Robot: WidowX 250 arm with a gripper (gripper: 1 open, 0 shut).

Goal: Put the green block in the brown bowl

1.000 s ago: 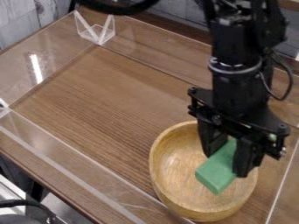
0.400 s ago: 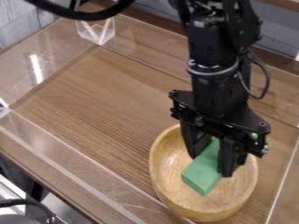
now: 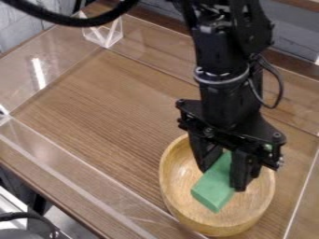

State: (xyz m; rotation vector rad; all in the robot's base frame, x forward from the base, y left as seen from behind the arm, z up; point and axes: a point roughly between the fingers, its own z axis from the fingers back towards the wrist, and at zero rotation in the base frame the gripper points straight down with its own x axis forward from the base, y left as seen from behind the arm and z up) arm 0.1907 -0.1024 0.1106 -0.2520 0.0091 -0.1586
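The green block's lower end sits low inside the brown bowl [image 3: 174, 179] and the block would lie in the bowl, so it is now time to open my gripper.
The green block [image 3: 214, 189] hangs tilted between the fingers of my gripper [image 3: 227, 168], which is shut on its upper end. Its lower end sits low inside the brown bowl [image 3: 174, 179], a round wooden bowl at the near right of the table; whether it touches the bowl's floor I cannot tell. The black arm comes down from the top of the view and hides the bowl's far rim.
A wood-grain tabletop [image 3: 100, 103] is ringed by low clear plastic walls [image 3: 56, 154]. A small clear stand [image 3: 103, 35] stands at the back left. The table's near edge runs just below the bowl.
The gripper and the green block have shifted a little to the left over the bowl. The grip has stayed shut.
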